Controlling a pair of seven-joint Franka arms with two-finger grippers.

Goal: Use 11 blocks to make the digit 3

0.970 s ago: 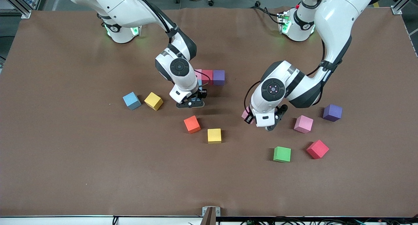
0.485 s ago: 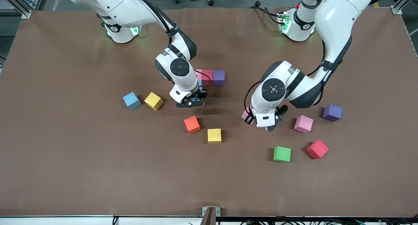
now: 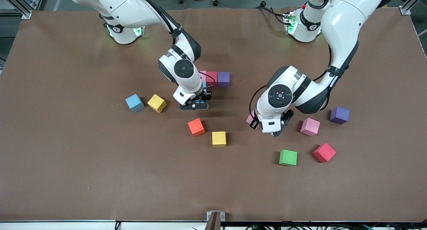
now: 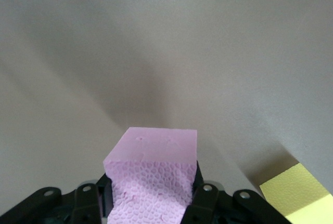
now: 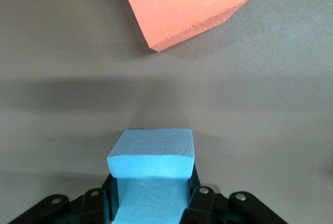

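Observation:
I should open my right gripper. The blue block's base (image 5: pixel 152 198) is at the tabletop behind the orange block.
My right gripper (image 5: pixel 151 199) is shut on a blue block (image 5: pixel 152 154), held low over the table beside a short row of pink (image 3: pixel 202 75), red (image 3: pixel 211 78) and purple (image 3: pixel 223 79) blocks. An orange block (image 5: pixel 182 5) lies just ahead of it on the table. My left gripper (image 4: pixel 152 203) is shut on a pink block (image 4: pixel 156 164), whose corner shows under the wrist (image 3: pixel 251 118). That hand hangs over bare table between a loose yellow block (image 3: pixel 219 138) and a loose pink block (image 3: pixel 310 127).
Loose on the brown table are a blue block (image 3: pixel 134 102) and a yellow block (image 3: pixel 156 103) toward the right arm's end. A green block (image 3: pixel 288 157), a red block (image 3: pixel 324 152) and a purple block (image 3: pixel 339 115) lie toward the left arm's end.
The left arm's wrist has shifted slightly with the pink block in its grip. The right arm has stayed still.

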